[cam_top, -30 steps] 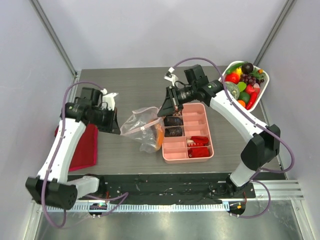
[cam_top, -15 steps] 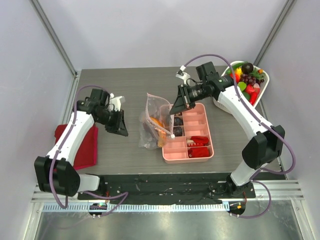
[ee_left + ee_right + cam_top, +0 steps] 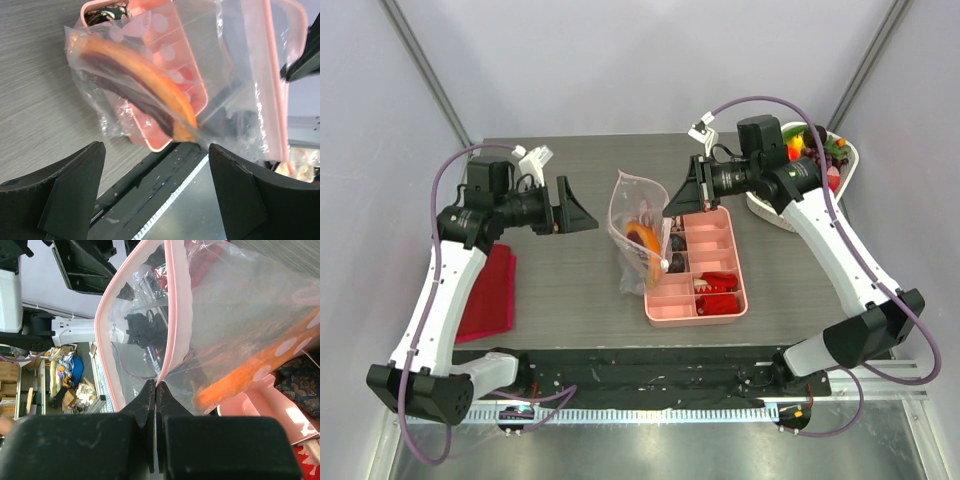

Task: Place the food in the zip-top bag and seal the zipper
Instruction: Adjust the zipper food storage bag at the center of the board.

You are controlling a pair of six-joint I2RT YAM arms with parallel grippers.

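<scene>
The zip-top bag's opening needs to be held open for placing food, so my left gripper will next grab the zip-top bag's pink-edged zipper strip (image 3: 612, 207) (image 3: 274, 75), opposite my right gripper.
The zip-top bag (image 3: 638, 240) hangs upright over the table, lifted by its pink-edged zipper (image 3: 175, 305). My right gripper (image 3: 670, 207) (image 3: 156, 385) is shut on that strip, jaws pressed together with the strip between them. An orange wedge of food (image 3: 642, 237) (image 3: 150, 90) lies inside the bag (image 3: 215, 60), with a dark piece beside it. My left gripper (image 3: 582, 210) (image 3: 157, 200) is open, just left of the bag and apart from it, nothing between its fingers. More food (image 3: 810, 160) fills a white bowl at the back right.
A pink compartment tray (image 3: 720, 300) holding dark lumps and red pieces sits right of the bag and partly under it. A red folded cloth (image 3: 485, 295) lies at the table's left edge. The white bowl (image 3: 850, 165) stands behind my right arm.
The right gripper has kept hold of the bag, which at first was held up between both grippers. The left gripper has opened and swung up and rightward towards the bag.
</scene>
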